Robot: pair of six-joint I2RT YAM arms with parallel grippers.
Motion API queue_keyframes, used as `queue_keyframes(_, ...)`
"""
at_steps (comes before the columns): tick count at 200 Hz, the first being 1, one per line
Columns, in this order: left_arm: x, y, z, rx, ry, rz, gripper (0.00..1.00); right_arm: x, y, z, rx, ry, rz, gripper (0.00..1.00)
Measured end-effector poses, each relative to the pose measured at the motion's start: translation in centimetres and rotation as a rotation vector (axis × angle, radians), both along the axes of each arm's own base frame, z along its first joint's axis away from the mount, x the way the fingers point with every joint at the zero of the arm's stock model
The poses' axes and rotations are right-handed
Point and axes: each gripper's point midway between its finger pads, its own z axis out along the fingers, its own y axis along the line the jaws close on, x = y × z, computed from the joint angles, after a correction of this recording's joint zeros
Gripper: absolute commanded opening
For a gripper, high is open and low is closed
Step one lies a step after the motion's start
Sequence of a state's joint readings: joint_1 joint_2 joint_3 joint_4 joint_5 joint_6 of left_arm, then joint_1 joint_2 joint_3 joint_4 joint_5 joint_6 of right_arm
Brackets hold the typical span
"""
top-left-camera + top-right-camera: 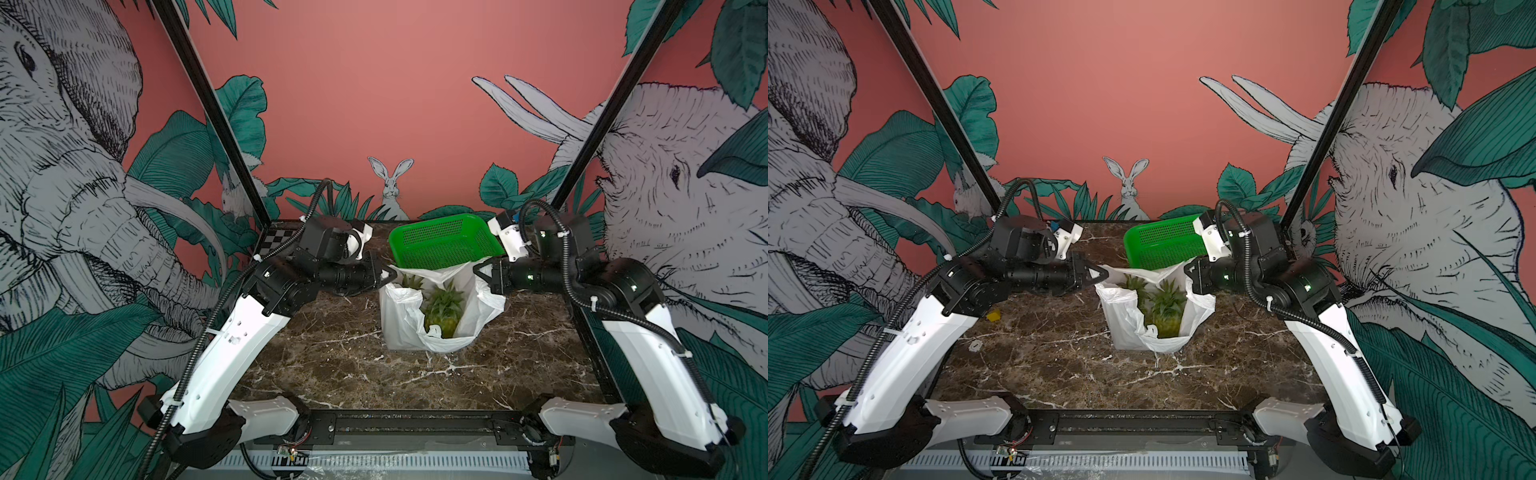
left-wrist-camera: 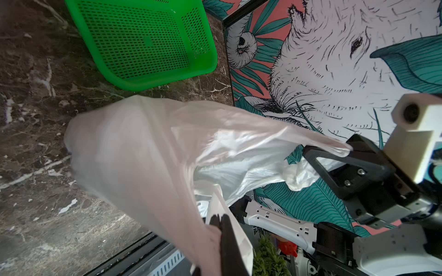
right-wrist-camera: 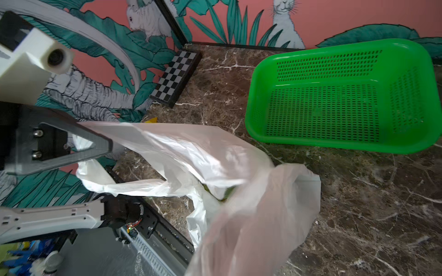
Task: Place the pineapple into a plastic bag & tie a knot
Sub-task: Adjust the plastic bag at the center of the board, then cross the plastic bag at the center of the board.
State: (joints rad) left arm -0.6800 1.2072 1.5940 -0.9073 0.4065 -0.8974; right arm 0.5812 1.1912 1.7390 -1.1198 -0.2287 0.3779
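Note:
My right gripper should let go of its bag handle next, then reach over to take the one in my left gripper's fingers: that handle sits across the bag's opening from it.
The white plastic bag (image 1: 399, 328) (image 1: 1125, 328) stands open on the marble table, mid-table. Two pineapples sit inside it, green crowns up. My left gripper (image 1: 394, 272) (image 1: 1106, 272) is shut on the bag's left handle; in the left wrist view the dark fingertips (image 2: 218, 218) pinch the film (image 2: 143, 148). My right gripper (image 1: 476, 270) (image 1: 1187, 270) is shut on the right handle, which is stretched toward it (image 3: 191, 153); its own jaws are hidden behind plastic in the right wrist view. The handles are held apart. The knot is not yet tied.
An empty green basket (image 1: 444, 243) (image 1: 1163, 245) (image 3: 344, 95) lies tilted just behind the bag at the table's back. A checkerboard (image 1: 278, 241) rests at the back left corner. A small yellow piece (image 1: 993, 316) lies under the left arm.

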Motion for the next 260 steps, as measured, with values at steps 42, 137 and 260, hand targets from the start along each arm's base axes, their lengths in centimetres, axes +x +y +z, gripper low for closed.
queue_keyframes(42, 0.7, -0.6, -1.2, -0.043, 0.024, -0.004, 0.00, 1.6, -1.7, -4.6, -0.102, 0.063, -0.097, 0.00)
queue_keyframes(137, 1.5, -1.2, -0.3, -0.097, 0.007, 0.004, 0.00, 2.5, -7.6, 2.6, -0.284, -0.245, -0.227, 0.89)
queue_keyframes(260, 2.0, -1.6, -0.3, -0.118, 0.024, 0.014, 0.00, -2.3, 12.1, -3.3, -0.502, -0.843, 0.745, 0.88)
